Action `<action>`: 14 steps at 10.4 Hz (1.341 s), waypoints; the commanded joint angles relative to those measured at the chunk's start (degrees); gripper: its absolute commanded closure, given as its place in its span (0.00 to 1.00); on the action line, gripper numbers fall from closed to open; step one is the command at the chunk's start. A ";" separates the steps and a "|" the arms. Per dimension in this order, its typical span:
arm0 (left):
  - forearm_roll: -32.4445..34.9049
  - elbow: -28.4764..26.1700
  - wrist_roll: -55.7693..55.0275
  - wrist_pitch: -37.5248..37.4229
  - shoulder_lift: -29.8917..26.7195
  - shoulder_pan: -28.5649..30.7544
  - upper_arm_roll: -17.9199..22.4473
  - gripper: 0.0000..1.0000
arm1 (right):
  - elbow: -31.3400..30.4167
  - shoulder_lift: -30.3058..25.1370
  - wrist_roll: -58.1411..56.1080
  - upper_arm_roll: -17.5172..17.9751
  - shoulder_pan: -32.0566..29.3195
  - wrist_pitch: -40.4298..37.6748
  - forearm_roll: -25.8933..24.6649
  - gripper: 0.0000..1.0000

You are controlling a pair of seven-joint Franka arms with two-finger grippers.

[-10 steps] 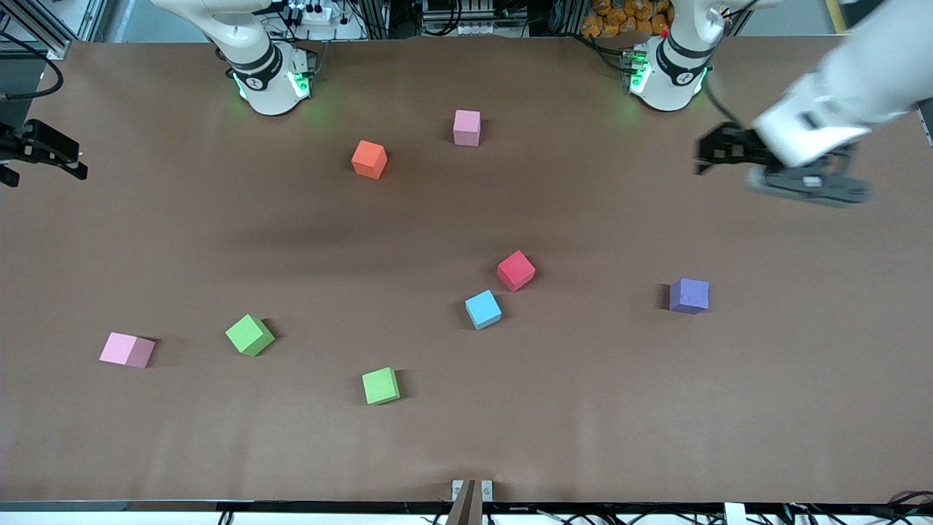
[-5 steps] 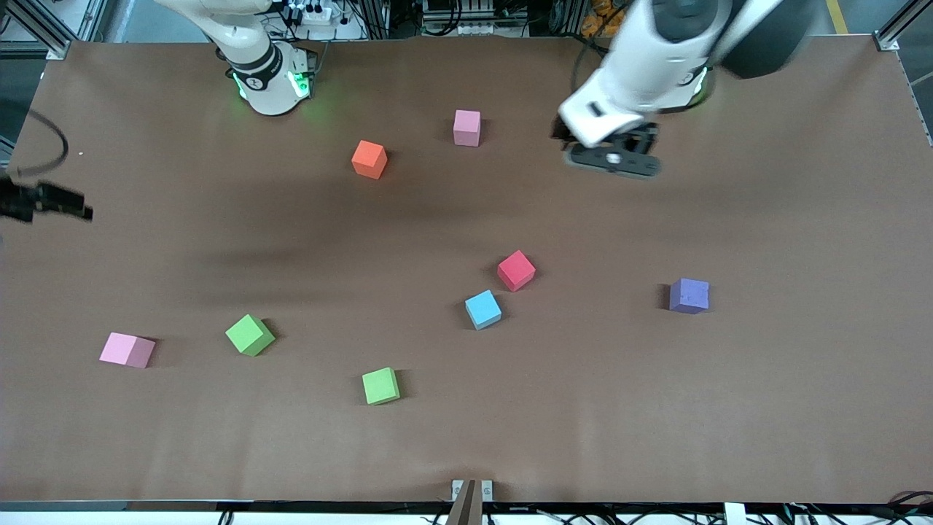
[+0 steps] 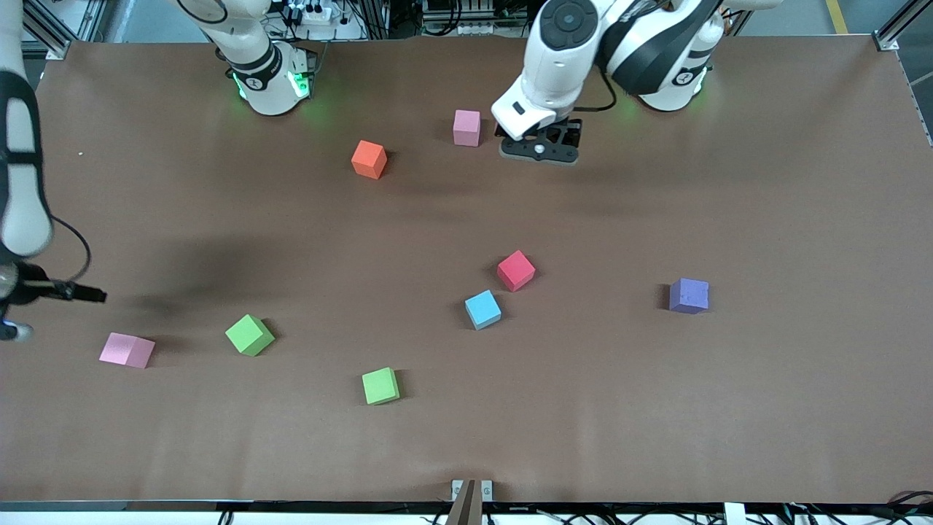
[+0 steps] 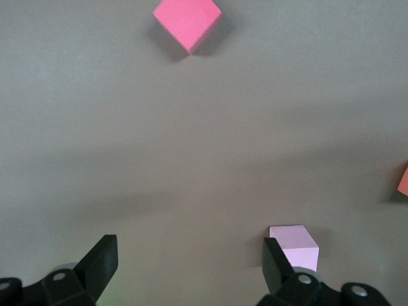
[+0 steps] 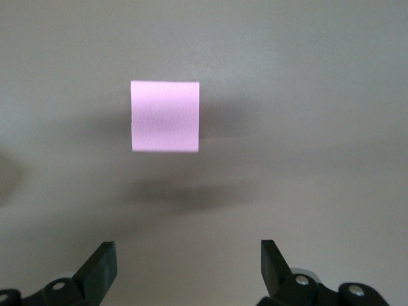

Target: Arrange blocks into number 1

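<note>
My right gripper grips the pink block by two opposite sides next, to build the number 1.
Eight blocks lie scattered on the brown table. One pink block (image 3: 466, 127) and the orange block (image 3: 369, 159) lie near the bases. The red block (image 3: 516, 270) and light blue block (image 3: 483, 309) sit mid-table, with the purple block (image 3: 689, 295) toward the left arm's end. Two green blocks (image 3: 249, 335) (image 3: 381, 386) and the second pink block (image 3: 127, 350) lie toward the right arm's end. My left gripper (image 3: 539, 150) (image 4: 188, 261) hangs open just beside the first pink block (image 4: 293, 247). My right gripper (image 3: 73, 293) (image 5: 186, 264) is open, close to the second pink block (image 5: 165, 116).
The two robot bases (image 3: 270, 80) (image 3: 667, 73) stand along the table's edge farthest from the front camera. A small metal bracket (image 3: 471, 490) sits at the edge nearest it. In the left wrist view the red block (image 4: 187, 22) and a sliver of the orange block (image 4: 403, 182) show.
The left arm has swung in from its end of the table to beside the pink block near the bases. The right gripper has travelled along its end toward the other pink block.
</note>
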 commanded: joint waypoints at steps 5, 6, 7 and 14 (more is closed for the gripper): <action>0.02 -6.02 -8.85 13.38 4.34 -7.55 -3.31 0.00 | 6.87 9.14 0.28 1.01 -0.31 8.20 3.94 0.00; 0.11 -6.29 -9.21 15.41 6.09 -9.06 -3.40 0.00 | 6.87 9.24 0.37 1.01 -0.31 8.58 4.03 0.00; 1.68 -6.38 -11.39 16.91 7.85 -11.07 -3.40 0.00 | 6.96 9.41 0.37 1.09 -0.31 9.10 4.29 0.00; 9.25 -6.12 -20.54 22.80 16.82 -19.61 -3.40 0.00 | 6.96 12.84 0.46 1.71 0.13 15.87 7.54 0.00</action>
